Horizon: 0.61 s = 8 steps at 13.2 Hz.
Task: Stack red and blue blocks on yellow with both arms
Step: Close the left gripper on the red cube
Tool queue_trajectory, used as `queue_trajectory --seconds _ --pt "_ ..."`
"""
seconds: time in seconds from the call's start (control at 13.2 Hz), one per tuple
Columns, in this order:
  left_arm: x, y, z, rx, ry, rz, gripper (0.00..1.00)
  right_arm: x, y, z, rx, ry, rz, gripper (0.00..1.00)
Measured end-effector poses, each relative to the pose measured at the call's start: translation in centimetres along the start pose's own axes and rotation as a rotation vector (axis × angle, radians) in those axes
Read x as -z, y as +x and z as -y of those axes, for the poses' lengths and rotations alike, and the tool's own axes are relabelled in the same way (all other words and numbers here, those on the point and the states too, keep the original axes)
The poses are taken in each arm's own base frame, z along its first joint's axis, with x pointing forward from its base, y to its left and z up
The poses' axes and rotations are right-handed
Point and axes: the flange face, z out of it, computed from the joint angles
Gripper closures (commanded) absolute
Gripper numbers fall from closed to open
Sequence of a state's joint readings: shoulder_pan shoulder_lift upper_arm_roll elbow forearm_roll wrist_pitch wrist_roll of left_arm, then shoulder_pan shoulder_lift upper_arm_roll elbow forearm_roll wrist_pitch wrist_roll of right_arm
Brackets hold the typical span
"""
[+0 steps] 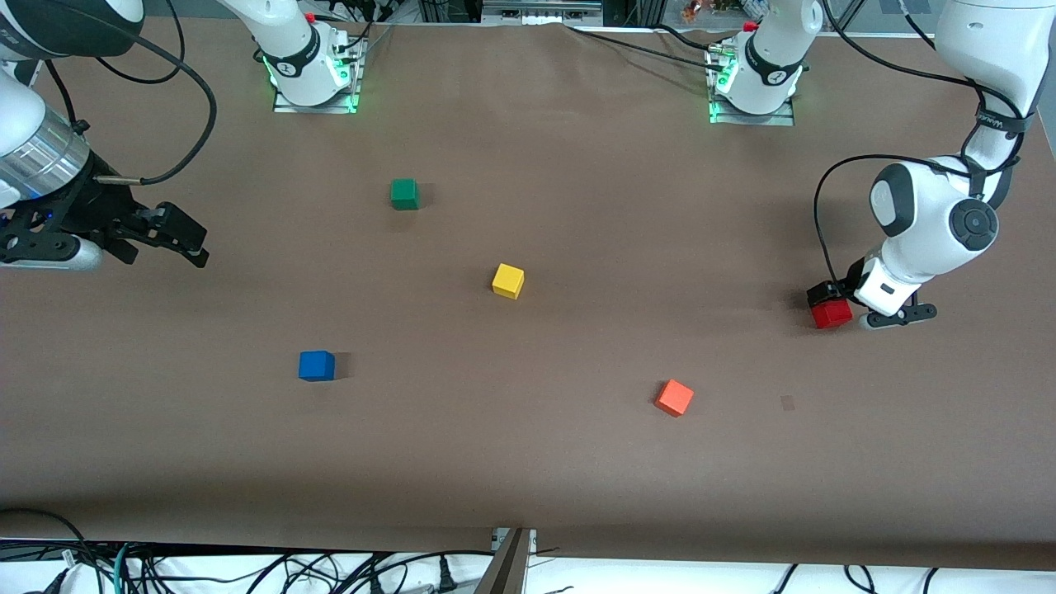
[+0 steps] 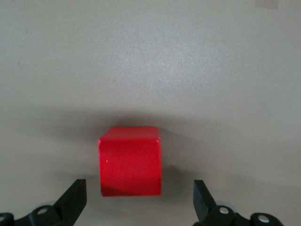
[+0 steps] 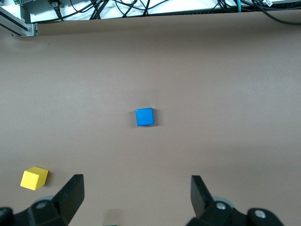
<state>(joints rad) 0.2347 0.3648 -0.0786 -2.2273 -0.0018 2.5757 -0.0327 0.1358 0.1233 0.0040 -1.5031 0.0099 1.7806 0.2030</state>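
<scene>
My left gripper's fingers are low on both sides of the red block, so it should close on it.
The red block (image 1: 831, 313) (image 2: 130, 160) rests on the brown table at the left arm's end. My left gripper (image 1: 833, 304) (image 2: 139, 193) is low at it and open, its fingertips (image 2: 75, 195) wide on either side of the block's edge and apart from it. The blue block (image 1: 317, 365) (image 3: 145, 117) lies toward the right arm's end, nearer the front camera than the yellow block (image 1: 508, 280) (image 3: 34, 178), which sits mid-table. My right gripper (image 1: 186, 241) (image 3: 137, 188) hangs open and holds nothing, over the table's right-arm end.
A green cube (image 1: 404, 194) lies farther from the front camera than the yellow one. An orange cube (image 1: 675, 398) sits between the yellow and red blocks, nearer the camera. Cables (image 1: 247, 569) run along the table's near edge.
</scene>
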Motion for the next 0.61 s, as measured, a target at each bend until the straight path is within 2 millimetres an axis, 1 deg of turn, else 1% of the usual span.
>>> queue_trajectory --seconds 0.08,0.15,0.23,0.3,0.38,0.45,0.53,0.61 --pt "-0.25 0.0 0.0 0.0 0.0 -0.001 0.03 0.0 0.0 -0.02 0.0 0.0 0.0 0.0" --pt "-0.37 0.01 0.01 0.0 -0.001 -0.002 0.09 0.0 0.01 -0.06 -0.001 0.0 0.0 0.0" --pt "-0.41 0.01 0.01 0.0 -0.001 -0.003 0.24 0.0 0.03 -0.13 -0.002 0.0 0.0 0.0" --pt "-0.42 0.01 0.01 0.0 -0.001 -0.003 0.36 0.0 0.05 -0.23 -0.004 -0.001 0.0 0.0" --pt "-0.44 0.01 0.01 0.0 -0.001 -0.002 0.51 0.0 0.06 -0.31 -0.005 -0.001 0.0 0.0" --pt "-0.51 -0.01 0.01 0.0 -0.001 -0.001 0.64 0.0 0.07 -0.35 -0.006 -0.001 0.0 0.0" --pt "-0.61 -0.04 0.01 0.0 -0.001 0.001 0.74 0.0 0.07 -0.36 -0.006 -0.001 0.0 0.0" --pt "-0.59 -0.03 0.03 0.001 -0.001 0.0 0.89 0.0 0.07 -0.36 -0.006 -0.001 0.0 0.0"
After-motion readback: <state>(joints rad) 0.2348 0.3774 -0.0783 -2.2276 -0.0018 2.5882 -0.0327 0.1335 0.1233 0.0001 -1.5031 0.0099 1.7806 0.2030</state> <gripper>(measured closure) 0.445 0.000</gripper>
